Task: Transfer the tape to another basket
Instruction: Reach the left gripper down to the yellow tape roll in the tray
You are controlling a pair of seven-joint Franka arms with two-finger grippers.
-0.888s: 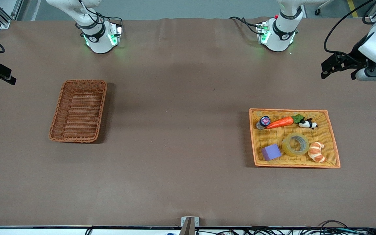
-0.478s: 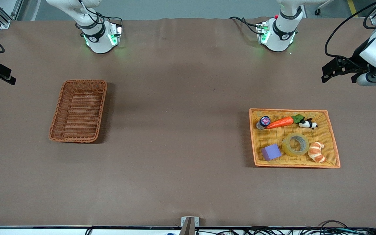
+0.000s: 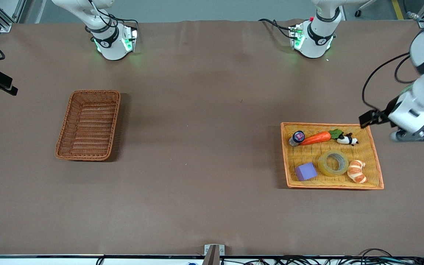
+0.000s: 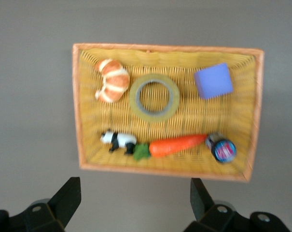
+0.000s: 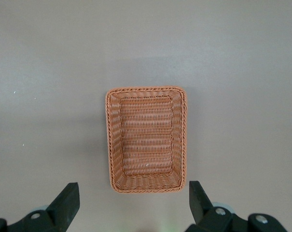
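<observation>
The tape needs to go to the other basket. My left gripper will grab the tape by its ring wall next.
The tape, a yellowish translucent ring, lies flat in the yellow basket between a purple cube and a croissant. It also shows in the left wrist view. The reddish-brown wicker basket stands empty toward the right arm's end of the table. My left gripper is open and empty, high over the bare table just off the yellow basket's rim on the carrot side. My right gripper is open and empty, high over the table beside the wicker basket, and waits.
The yellow basket also holds a toy carrot, a panda figure and a small round jar. The two arm bases stand along the table's edge farthest from the front camera.
My left arm has swung from the table's end toward the yellow basket and now points down beside it. The right arm and all objects have not moved.
</observation>
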